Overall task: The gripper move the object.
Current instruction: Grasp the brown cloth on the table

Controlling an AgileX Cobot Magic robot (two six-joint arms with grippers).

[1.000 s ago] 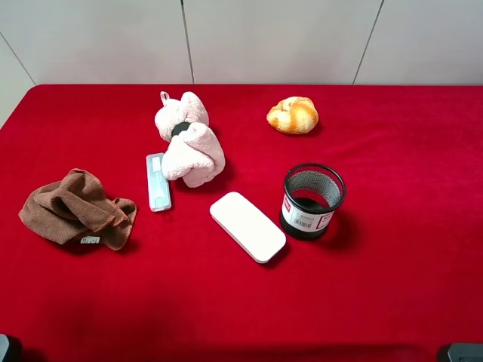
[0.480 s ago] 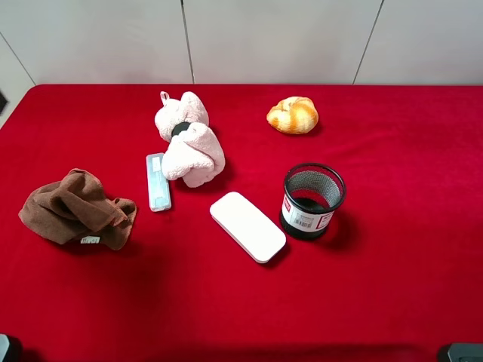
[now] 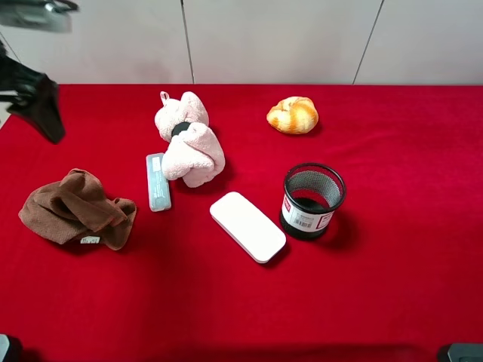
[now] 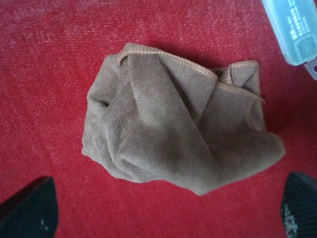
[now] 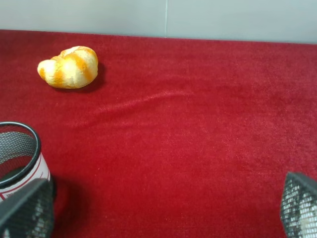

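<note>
The left gripper will next grab the cloth by its raised middle folds, which stand up in a heap while its hem [image 3: 119, 219] [image 4: 242, 91] lies slack on the tabletop.
A crumpled brown cloth [image 3: 75, 207] lies on the red table [image 3: 392, 249] at the left. It fills the left wrist view [image 4: 173, 129]. My left gripper [image 3: 39, 105] hangs high at the far left, above and behind the cloth. In its wrist view the left gripper [image 4: 168, 210] is open and empty, with its fingertips [image 4: 29, 206] spread wide on either side of the cloth, not touching it. My right gripper [image 5: 158, 210] is open and empty above bare table. It does not show in the exterior view.
A light-blue case [image 3: 157, 181] lies right of the cloth and shows in the left wrist view [image 4: 297, 29]. A pink plush cloth [image 3: 189, 143], a white case [image 3: 247, 225], a black mesh cup [image 3: 312, 200] and a bread roll [image 3: 292, 115] sit mid-table.
My left arm has come into the exterior view at the upper left; it was not visible before. The objects on the table have not moved.
</note>
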